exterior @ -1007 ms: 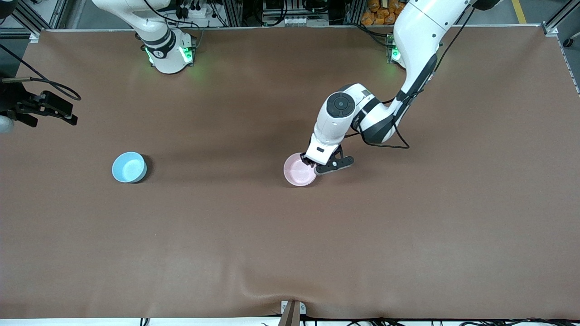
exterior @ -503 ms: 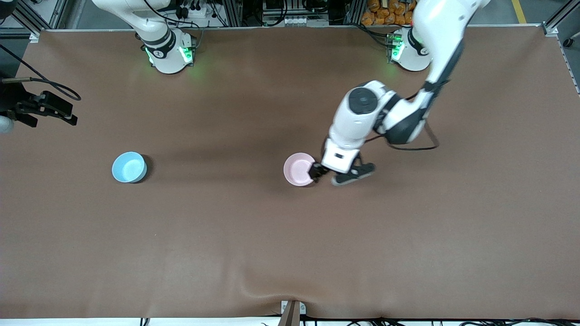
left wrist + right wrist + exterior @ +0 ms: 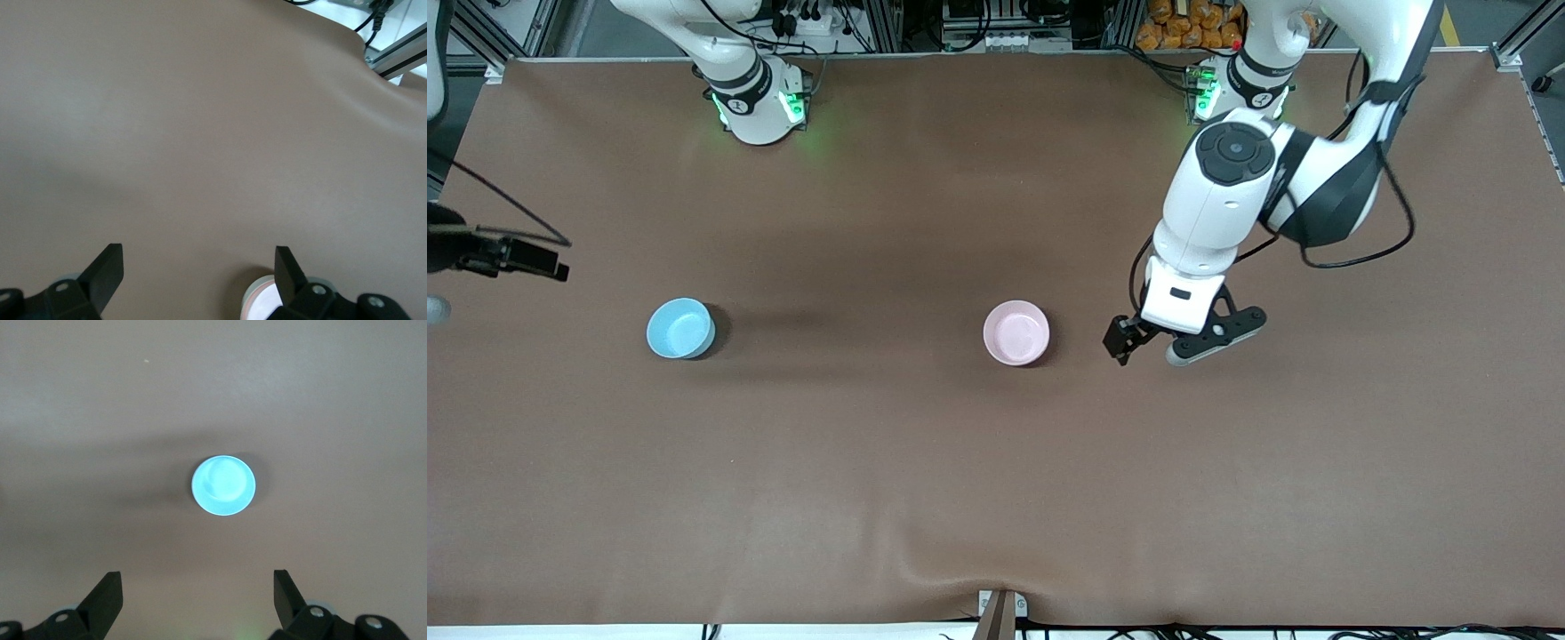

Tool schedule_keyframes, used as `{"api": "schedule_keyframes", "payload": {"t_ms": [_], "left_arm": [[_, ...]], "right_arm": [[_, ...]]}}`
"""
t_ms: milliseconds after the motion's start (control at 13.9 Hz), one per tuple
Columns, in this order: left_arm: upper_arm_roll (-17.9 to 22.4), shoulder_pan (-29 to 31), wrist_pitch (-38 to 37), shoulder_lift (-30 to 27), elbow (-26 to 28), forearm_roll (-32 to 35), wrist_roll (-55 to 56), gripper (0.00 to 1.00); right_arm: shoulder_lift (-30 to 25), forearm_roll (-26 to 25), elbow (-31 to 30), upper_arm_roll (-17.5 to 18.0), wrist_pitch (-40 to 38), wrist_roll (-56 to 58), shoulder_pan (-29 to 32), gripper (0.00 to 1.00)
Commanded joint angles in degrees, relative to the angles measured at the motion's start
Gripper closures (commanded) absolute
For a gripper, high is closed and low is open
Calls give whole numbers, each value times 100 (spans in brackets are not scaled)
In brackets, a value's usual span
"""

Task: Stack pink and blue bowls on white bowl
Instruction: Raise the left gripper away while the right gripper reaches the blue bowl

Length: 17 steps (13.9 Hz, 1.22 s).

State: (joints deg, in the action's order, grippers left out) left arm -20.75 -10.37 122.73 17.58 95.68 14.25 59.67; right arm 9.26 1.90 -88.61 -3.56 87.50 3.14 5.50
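Note:
My right gripper is to grab the sky-blue bowl by its rim (image 3: 681, 300) next, so it can stack it on the pale pink bowl (image 3: 1016, 332).
The pale pink bowl (image 3: 1016, 332) stands upright mid-table. In the left wrist view (image 3: 259, 301) a paler rim shows around its pink rim, as of the white bowl under it; the white bowl shows nowhere on its own. My left gripper (image 3: 1129, 342) is open and empty over bare table, beside the pink bowl toward the left arm's end; its own view (image 3: 198, 280) shows the fingers wide apart. The sky-blue bowl (image 3: 680, 328) stands alone toward the right arm's end. My right gripper (image 3: 534, 260) is open and empty, high above the blue bowl (image 3: 223, 485).
The brown table mat (image 3: 996, 498) has a raised wrinkle at its edge nearest the front camera. A metal post (image 3: 998, 613) stands at that edge. The arm bases (image 3: 760, 102) stand along the table's top edge.
My left gripper has let go of the pink bowl's rim and moved away toward the left arm's end. The pink bowl stays put. The right gripper has shifted slightly.

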Motion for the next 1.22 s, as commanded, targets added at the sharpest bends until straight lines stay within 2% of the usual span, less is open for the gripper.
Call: {"api": "schedule_keyframes", "payload": {"t_ms": [0, 216, 360, 503, 791, 935, 1007, 1151], "left_arm": [[-69, 280, -670, -61, -409, -62, -227, 0], [-34, 631, -1101, -368, -506, -527, -911, 0], [-51, 1018, -1382, -518, -628, -773, -1420, 0], [-51, 1343, -1891, -545, -865, -968, -1930, 0], [-51, 2020, -2333, -791, -981, -1169, -3107, 0], [-51, 2319, -2464, -861, -981, -1363, -3460, 0], [-43, 2372, -2552, -879, -981, -1364, -3584, 0], [-16, 2521, -2701, -957, -981, -1364, -3882, 0]], "right_arm": [[138, 91, -374, 92, 187, 248, 310, 0], [138, 100, -1375, 92, 1275, 327, 626, 0], [304, 510, -1580, 92, 1533, 808, 829, 0], [471, 557, -1816, 84, 1786, 863, 839, 0], [507, 557, -2983, 84, 3428, 1151, 970, 0], [664, 557, -3232, 83, 3931, 1399, 997, 1], [787, 557, -3241, 83, 4020, 1408, 1049, 4], [963, 557, -3302, 92, 4318, 1408, 1085, 20]]}}
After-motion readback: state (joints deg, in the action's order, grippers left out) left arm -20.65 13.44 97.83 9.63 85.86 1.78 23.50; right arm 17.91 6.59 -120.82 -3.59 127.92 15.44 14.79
